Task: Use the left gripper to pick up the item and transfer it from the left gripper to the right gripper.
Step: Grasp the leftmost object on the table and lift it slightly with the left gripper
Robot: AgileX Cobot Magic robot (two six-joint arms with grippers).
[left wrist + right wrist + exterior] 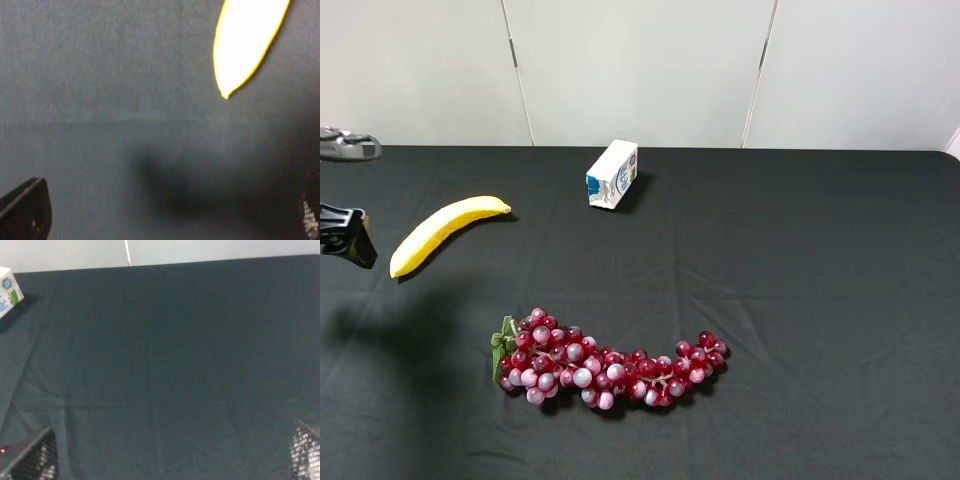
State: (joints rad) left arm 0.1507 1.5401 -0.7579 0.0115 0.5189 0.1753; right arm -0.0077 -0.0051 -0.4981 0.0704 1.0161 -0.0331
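The banana's other end needs to stay free for my right gripper. My left gripper needs to grab one tapered end of the yellow banana next.
The yellow banana lies on the black cloth at the left of the exterior view, slanting up to the right. My left gripper shows at the far left edge, just left of the banana's lower end and apart from it. In the left wrist view the banana's tip lies ahead of my left gripper, whose jaws stand wide apart and empty. My right gripper is open and empty over bare cloth. It is out of the exterior view.
A small white-and-blue carton lies at the back middle and also shows in the right wrist view. A red grape bunch lies front of centre. A grey metal part sits at the far left back edge.
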